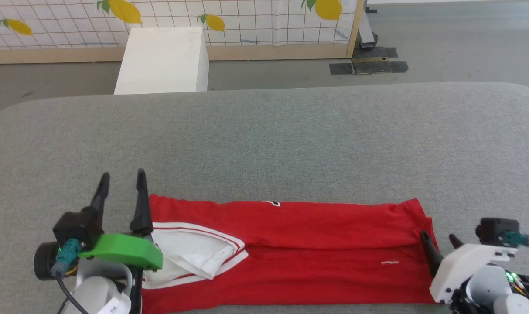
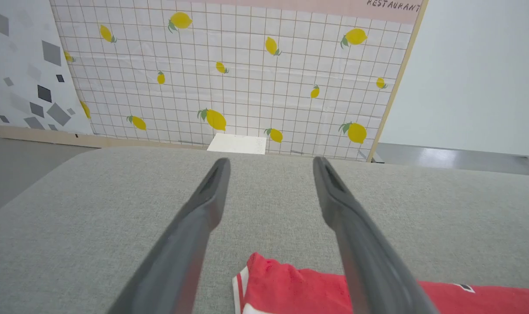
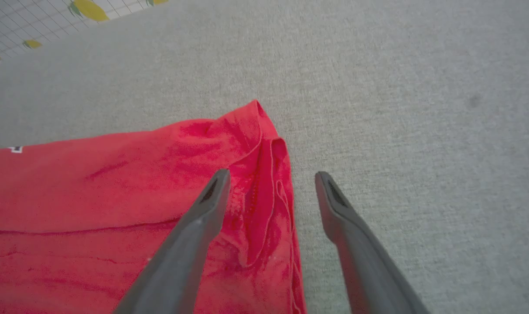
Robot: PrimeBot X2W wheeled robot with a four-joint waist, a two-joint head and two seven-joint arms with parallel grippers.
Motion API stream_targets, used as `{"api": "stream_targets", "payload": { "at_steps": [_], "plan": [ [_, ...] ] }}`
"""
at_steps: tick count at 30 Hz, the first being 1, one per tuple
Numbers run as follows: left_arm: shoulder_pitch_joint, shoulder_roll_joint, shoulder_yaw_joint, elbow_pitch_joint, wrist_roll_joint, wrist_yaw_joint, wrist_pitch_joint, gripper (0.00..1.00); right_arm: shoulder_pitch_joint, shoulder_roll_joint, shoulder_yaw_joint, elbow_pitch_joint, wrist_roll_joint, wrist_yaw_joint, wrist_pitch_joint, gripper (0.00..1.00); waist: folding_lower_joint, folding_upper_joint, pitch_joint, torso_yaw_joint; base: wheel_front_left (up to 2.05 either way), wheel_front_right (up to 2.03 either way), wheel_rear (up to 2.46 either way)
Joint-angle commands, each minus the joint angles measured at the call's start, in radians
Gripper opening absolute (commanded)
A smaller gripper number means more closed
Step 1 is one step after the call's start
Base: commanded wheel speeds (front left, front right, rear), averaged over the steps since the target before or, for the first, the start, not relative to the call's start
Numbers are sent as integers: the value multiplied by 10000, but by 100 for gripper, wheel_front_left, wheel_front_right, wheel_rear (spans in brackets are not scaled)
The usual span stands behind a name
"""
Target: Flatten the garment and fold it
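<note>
I should next use my right gripper to grab the red shirt by the bunched hem corner (image 1: 423, 228) of its folded band (image 1: 320, 272), so that I can fold the shirt neatly.
The garment (image 1: 299, 253), a bright red shirt, lies folded into a long band along the near edge of the grey padded table (image 1: 264, 139). Its white sleeve (image 1: 194, 253) with thin red stripes lies on top near the left end. My left gripper (image 1: 122, 181) stands open at the garment's left end, nothing between its fingers (image 2: 203, 209); the red corner (image 2: 281, 288) lies just below them. My right gripper (image 1: 438, 239) is open over the right end, one finger (image 3: 203, 218) above the cloth (image 3: 116, 209), the other above bare table.
A white box (image 1: 164, 61) stands on the floor behind the table, before a lemon-print tiled panel (image 1: 247, 17). A dark base plate (image 1: 369, 65) sits on the floor at the back right. The far part of the table is bare grey fabric.
</note>
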Motion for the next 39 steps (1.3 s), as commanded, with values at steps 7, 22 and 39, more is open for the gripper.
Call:
{"api": "stream_targets", "payload": {
  "at_steps": [7,22,39],
  "plan": [
    [-429,-583,868,113,797,-603,-74,100,-944,-1,-65,1442,-151,-15,1829,100,1,-1,18,-41,0,0,0],
    [-357,-1277,1857,463,1578,-1418,-75,100,-835,-1,410,1309,363,-15,2705,0,1,-1,-11,8,0,0,0],
    [-326,-1797,2187,804,1989,-1883,-76,100,-1416,-339,-2970,957,-4035,-15,1429,0,1,-1,67,7,0,0,0]
  ]
}}
